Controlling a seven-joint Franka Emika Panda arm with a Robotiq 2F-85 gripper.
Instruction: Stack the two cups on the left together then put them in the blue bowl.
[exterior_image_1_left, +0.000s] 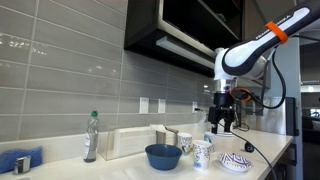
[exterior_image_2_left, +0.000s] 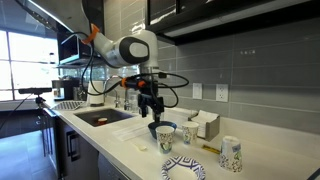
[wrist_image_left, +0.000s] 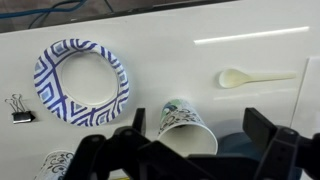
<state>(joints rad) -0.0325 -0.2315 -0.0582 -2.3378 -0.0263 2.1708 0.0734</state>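
The robot's gripper should next grab the white cup with blue-grey print (wrist_image_left: 185, 128) by one edge of the cup's open rim, so the cup's base stays free to stack into another cup.
In the wrist view a white cup with blue-grey print (wrist_image_left: 185, 128) lies between my open gripper's (wrist_image_left: 197, 120) fingers, below them. Part of a second patterned cup (wrist_image_left: 55, 165) shows at the bottom left. The dark blue bowl (wrist_image_left: 236, 146) is just right of the middle cup, partly hidden by a finger. In both exterior views the gripper (exterior_image_1_left: 222, 114) (exterior_image_2_left: 152, 108) hangs above the counter, over the cups (exterior_image_1_left: 203, 153) (exterior_image_1_left: 185, 142) (exterior_image_2_left: 166, 142) and near the blue bowl (exterior_image_1_left: 163, 155) (exterior_image_2_left: 163, 128). It holds nothing.
A shallow white dish with dark blue pattern (wrist_image_left: 82, 82) (exterior_image_1_left: 235, 162) (exterior_image_2_left: 183, 170) sits beside the cups. A pale spoon (wrist_image_left: 250, 76) and a binder clip (wrist_image_left: 18, 106) lie on the counter. A bottle (exterior_image_1_left: 91, 137), a sink (exterior_image_2_left: 100, 118) and another cup (exterior_image_2_left: 231, 154) stand further off.
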